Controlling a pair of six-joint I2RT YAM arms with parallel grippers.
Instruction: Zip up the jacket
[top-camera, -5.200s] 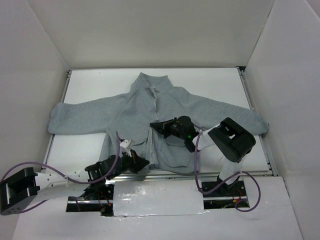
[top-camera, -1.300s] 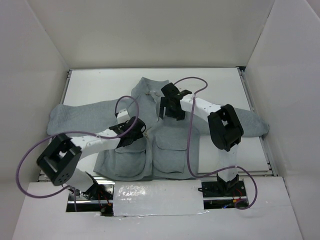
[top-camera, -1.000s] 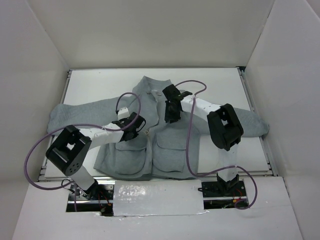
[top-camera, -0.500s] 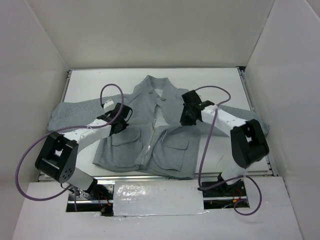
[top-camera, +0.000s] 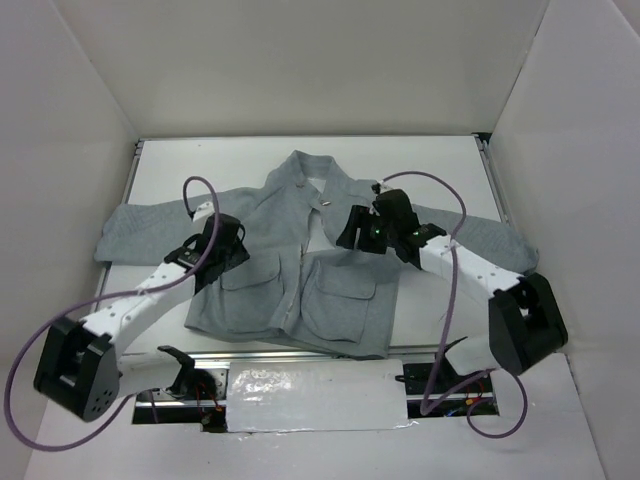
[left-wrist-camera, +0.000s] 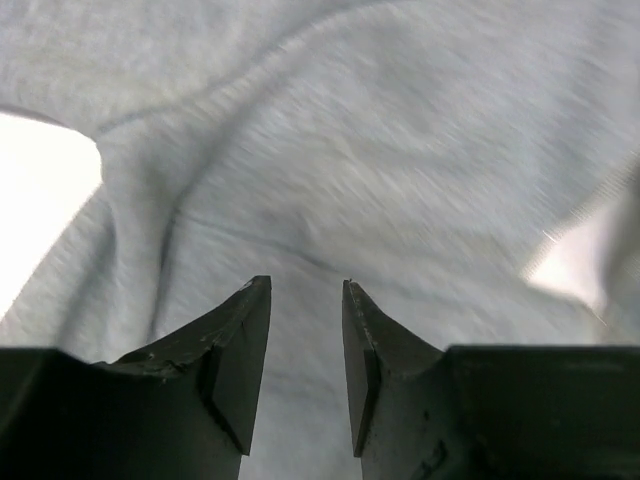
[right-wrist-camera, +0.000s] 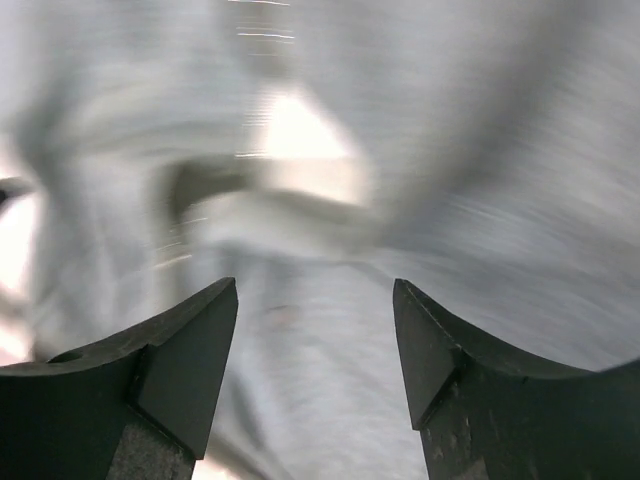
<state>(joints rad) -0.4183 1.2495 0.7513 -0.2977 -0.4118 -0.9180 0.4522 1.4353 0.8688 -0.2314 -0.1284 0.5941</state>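
Observation:
My left gripper should next grab the jacket's centre front (top-camera: 291, 309) between the flap pockets, near the zipper's hem end. Then my right gripper can zip the jacket.
The light-grey fleece jacket (top-camera: 270, 215) lies flat on the white table, collar at the far side and sleeves spread to both sides. Its pale zipper (top-camera: 298, 275) runs down the centre between two flap pockets, and the collar stands apart at the top. My left gripper (top-camera: 236, 245) hovers over the jacket's left chest. In the left wrist view it (left-wrist-camera: 306, 290) is open by a narrow gap, with only fleece (left-wrist-camera: 380, 150) beneath. My right gripper (top-camera: 348, 232) is over the right chest, and in the right wrist view it (right-wrist-camera: 315, 290) is partly open above blurred fleece (right-wrist-camera: 480, 150).
White walls (top-camera: 90, 110) close in the table (top-camera: 420, 165) on the left, back and right. Purple cables (top-camera: 420, 180) loop above both arms. A foil-covered strip (top-camera: 315, 395) lies along the near edge between the arm bases. The right sleeve (top-camera: 500, 245) reaches the table's right rail.
Both grippers have opened and let go of the fleece. The left one has moved away from the zipper to the left; the right arm's elbow has swung down and outward.

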